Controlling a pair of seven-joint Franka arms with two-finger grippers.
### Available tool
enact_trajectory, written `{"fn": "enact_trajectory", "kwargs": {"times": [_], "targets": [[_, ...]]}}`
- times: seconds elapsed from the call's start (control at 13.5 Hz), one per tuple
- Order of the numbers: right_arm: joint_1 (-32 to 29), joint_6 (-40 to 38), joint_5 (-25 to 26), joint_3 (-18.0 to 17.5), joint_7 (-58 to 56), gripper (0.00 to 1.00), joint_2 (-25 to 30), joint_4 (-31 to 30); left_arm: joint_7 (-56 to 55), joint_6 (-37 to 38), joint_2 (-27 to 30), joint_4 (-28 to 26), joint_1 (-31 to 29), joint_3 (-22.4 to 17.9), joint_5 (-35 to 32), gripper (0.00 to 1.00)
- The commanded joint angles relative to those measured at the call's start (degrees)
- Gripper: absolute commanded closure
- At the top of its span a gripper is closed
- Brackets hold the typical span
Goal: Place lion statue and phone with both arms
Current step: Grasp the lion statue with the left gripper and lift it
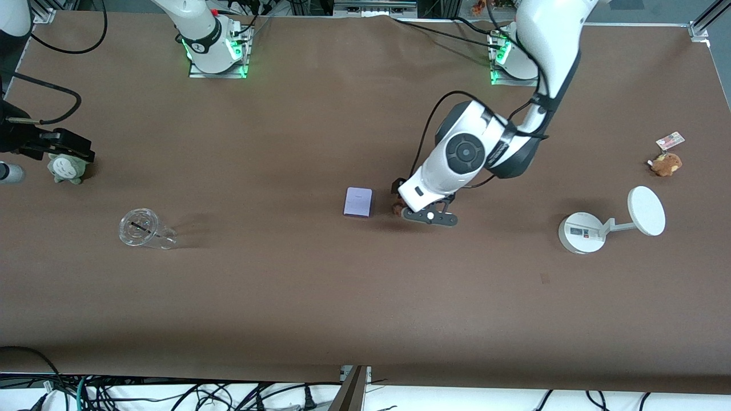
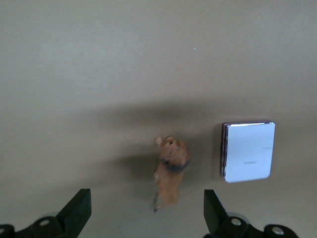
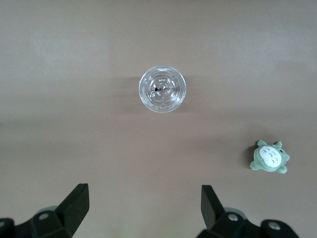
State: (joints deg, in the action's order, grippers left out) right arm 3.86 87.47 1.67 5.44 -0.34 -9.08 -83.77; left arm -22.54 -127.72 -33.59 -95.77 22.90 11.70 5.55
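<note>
The lion statue needs to be placed next. My left gripper should grab it by its body (image 2: pixel 170 186), so that the lion statue's head (image 2: pixel 172 148) stays free while I place it.
The lion statue (image 2: pixel 171 173), small and orange-brown with a thin dark tail, rests on the brown table beside the phone (image 2: pixel 249 151), toward the left arm's end. In the front view the lion statue (image 1: pixel 396 209) is partly hidden under the left hand. The phone (image 1: pixel 358 202) lies flat with its pale lavender face up. My left gripper (image 2: pixel 147 210) is open just above the lion statue, its fingers apart on either side and not touching it; it also shows in the front view (image 1: pixel 400 198). My right gripper (image 3: pixel 144 208) is open and empty, and waits over the right arm's end of the table (image 1: pixel 71 149).
A clear plastic cup (image 1: pixel 140 228) (image 3: pixel 162 89) and a green plush (image 1: pixel 68 168) (image 3: pixel 269 157) sit at the right arm's end. A white round-based stand with a disc (image 1: pixel 594 228) and a brown plush with a tag (image 1: pixel 666 164) sit at the left arm's end.
</note>
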Motion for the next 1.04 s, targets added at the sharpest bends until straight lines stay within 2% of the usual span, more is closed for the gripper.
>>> {"fn": "enact_trajectory", "kwargs": {"times": [0.0,0.22,0.37,0.52,0.67,0.81,0.96], "targets": [[-0.08,-0.20,-1.05,-0.43,-0.19,0.00,-1.90,1.06,-2.49,-4.98,-2.88,-0.46,3.10,-0.71,-0.19,0.00],[0.36,-0.20,-1.05,-0.78,-0.10,0.00,-2.52,1.07,-4.27,-10.34,-5.78,-0.91,5.13,-1.06,-1.24,0.00],[0.45,-0.11,-1.05,-1.04,-0.01,0.00,-2.70,1.07,-4.35,-11.67,-7.02,-1.00,5.13,-0.97,-5.71,0.00],[0.80,-0.11,-1.05,-1.05,-0.10,0.00,-3.31,1.07,-4.35,-11.67,-6.93,-1.43,5.05,-0.89,-6.61,0.57],[0.80,-0.11,-0.96,-1.05,-0.10,0.00,-4.10,1.15,-4.09,-11.15,-6.58,-1.53,4.96,-0.88,-6.61,0.87],[0.89,-0.02,-0.96,-1.05,-0.19,0.00,-4.80,1.15,-3.48,-10.36,-5.53,-1.87,4.52,-0.89,-6.70,0.94],[2.64,0.15,-0.79,-1.05,0.69,0.00,-5.68,1.15,-3.47,-6.69,-2.73,-1.61,3.91,-0.97,-6.70,0.95]]}}
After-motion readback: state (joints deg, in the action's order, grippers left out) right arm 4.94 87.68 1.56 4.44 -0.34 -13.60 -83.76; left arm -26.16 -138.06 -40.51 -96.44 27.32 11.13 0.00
